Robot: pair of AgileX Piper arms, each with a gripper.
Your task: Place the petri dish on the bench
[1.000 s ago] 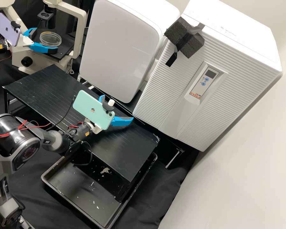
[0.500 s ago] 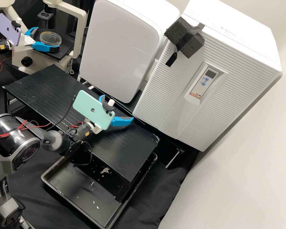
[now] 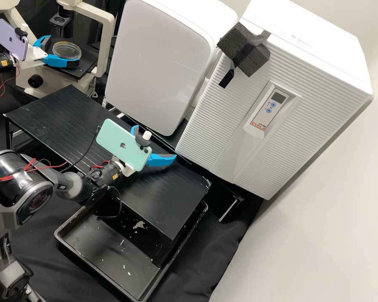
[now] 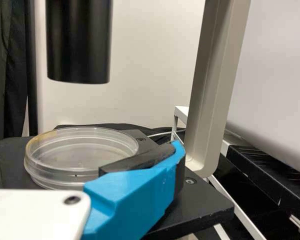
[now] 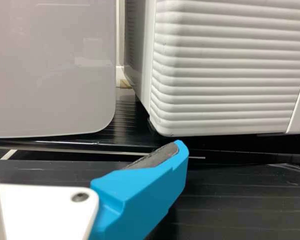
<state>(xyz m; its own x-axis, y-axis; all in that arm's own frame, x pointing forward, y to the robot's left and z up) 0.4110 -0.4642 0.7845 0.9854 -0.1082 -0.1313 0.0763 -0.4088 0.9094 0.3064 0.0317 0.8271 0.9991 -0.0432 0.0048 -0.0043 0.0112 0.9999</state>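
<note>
I need to grab the petri dish by its round side [image 3: 66,57] [image 4: 60,176] with my left gripper next, to put it on the black raised bench.
In the high view, the left gripper [image 3: 63,50] stands open around the clear petri dish [image 3: 66,50] at the microscope stage, one finger on either side. The petri dish [image 4: 80,152] is also in the left wrist view, where the left gripper [image 4: 85,162] has one blue finger beside its rim, the dark pad partly hiding the edge. Over the black raised bench [image 3: 63,113], the right gripper [image 3: 155,142] is open and holds nothing. In the right wrist view, the right gripper [image 5: 85,152] shows a blue finger above the black surface.
The microscope's pale frame [image 3: 108,42] rises beside the stage [image 4: 205,202], and a black tube [image 4: 79,40] hangs above the dish. Two white appliances [image 3: 159,63] [image 3: 281,92] stand behind the bench. A black tray [image 3: 109,256] lies below it in front.
The left gripper has shifted slightly rightward in the high view, farther along the dish, which has stayed in place. The right arm has not moved.
</note>
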